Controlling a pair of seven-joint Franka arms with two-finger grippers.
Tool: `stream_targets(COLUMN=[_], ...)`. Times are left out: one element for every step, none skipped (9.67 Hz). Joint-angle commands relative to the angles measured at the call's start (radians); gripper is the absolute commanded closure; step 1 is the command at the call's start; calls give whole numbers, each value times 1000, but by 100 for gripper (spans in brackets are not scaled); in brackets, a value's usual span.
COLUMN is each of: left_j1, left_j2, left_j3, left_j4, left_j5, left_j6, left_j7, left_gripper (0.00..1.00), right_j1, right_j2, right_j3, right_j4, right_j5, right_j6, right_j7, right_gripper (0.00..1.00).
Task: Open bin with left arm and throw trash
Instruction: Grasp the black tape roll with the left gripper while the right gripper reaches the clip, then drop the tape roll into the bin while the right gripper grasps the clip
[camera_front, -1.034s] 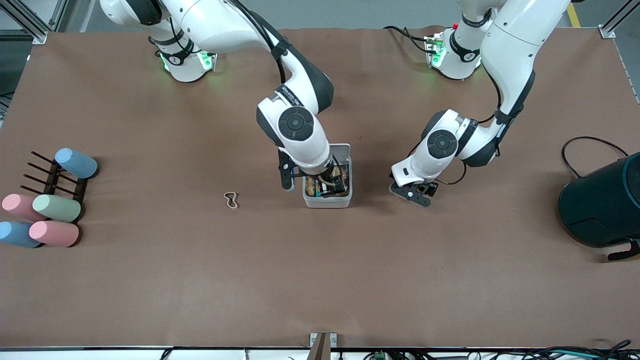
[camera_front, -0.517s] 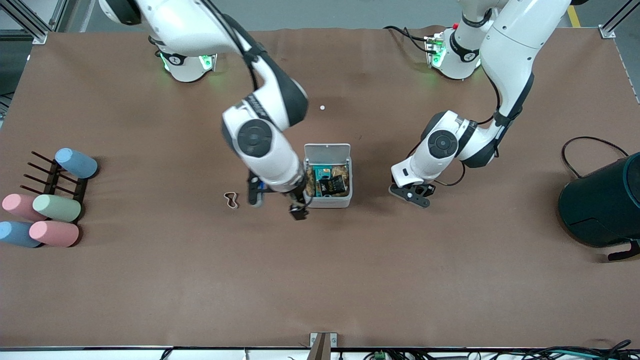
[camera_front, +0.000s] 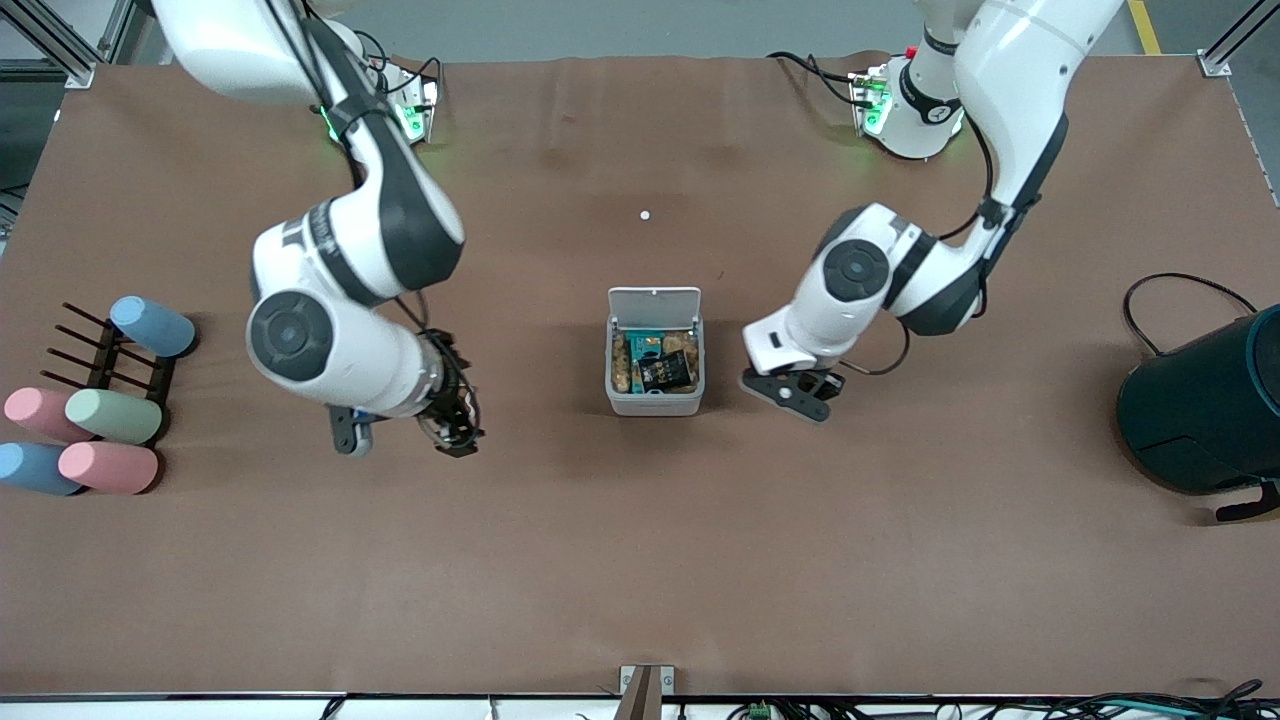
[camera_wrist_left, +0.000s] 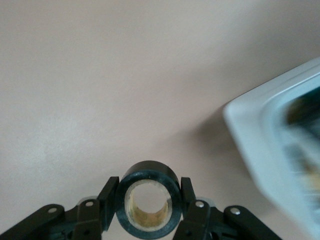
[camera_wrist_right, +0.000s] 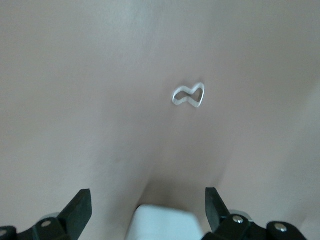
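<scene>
My left gripper should keep holding the tape roll, because the tape roll is hanging short of the bin's rim (camera_front: 699, 350) (camera_wrist_left: 252, 129). It should first move about 11 cm across, over the bin, and about 2 cm down, then let go of the tape roll.
The light-grey bin (camera_front: 655, 402) stands mid-table with its white lid (camera_front: 655, 304) flipped open. The black snack packet (camera_front: 664, 372) lies inside on other wrappers. My left gripper (camera_front: 795, 392) hangs low beside the bin, toward the left arm's end, shut on the dark tape roll (camera_wrist_left: 148, 200). The bin's corner (camera_wrist_left: 250, 135) shows in the left wrist view. My right gripper (camera_front: 452, 425) is open and empty over the whitish rubber-band loop (camera_wrist_right: 189, 95), which lies flat on the table ahead of its fingers (camera_wrist_right: 80, 205). The gripper hides the loop in the front view.
A tiny white dot (camera_front: 645, 214) lies farther from the front camera than the bin. A big dark teal cylinder (camera_front: 1205, 410) and a black cable (camera_front: 1180, 285) are at the left arm's end. A rack with pastel cylinders (camera_front: 100, 410) is at the right arm's end.
My right gripper has come out of the bin and swung toward the right arm's end to over the rubber band. The snack packet now lies in the bin. My left gripper has edged closer to the bin.
</scene>
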Motion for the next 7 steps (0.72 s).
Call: stream_targets(left_j1=[-34, -57, -76, -93, -106, -108, -111], left_j2=[36, 37, 61, 81, 103, 123, 132], left_j3=[-43, -43, -43, -43, -42, -42, -42], left_j4=[88, 95, 122, 130, 133, 171, 184], left_j5=[-10, -10, -10, -10, -8, -2, -4], left_j6=[-74, -73, -73, -68, -65, -65, -65], left_j7=[-113, -159, -196, -219, -237, -242, -244], left_gripper=[100, 100, 100, 99, 99, 99, 98], right_j1=[-59, -62, -48, -13, 22, 26, 21], right_j2=[-26, -25, -26, -29, -35, -67, -118], right_j3=[13, 13, 16, 18, 16, 18, 18], right_j4=[-142, -212, -325, -416, -488, -548, -636], right_j5=[-33, -83, -128, -174, -197, -229, -289], right_j6=[49, 142, 298, 406, 459, 489, 538], right_j7=[-281, -360, -389, -399, -399, -429, -618], right_gripper=[0, 0, 0, 0, 0, 0, 0])
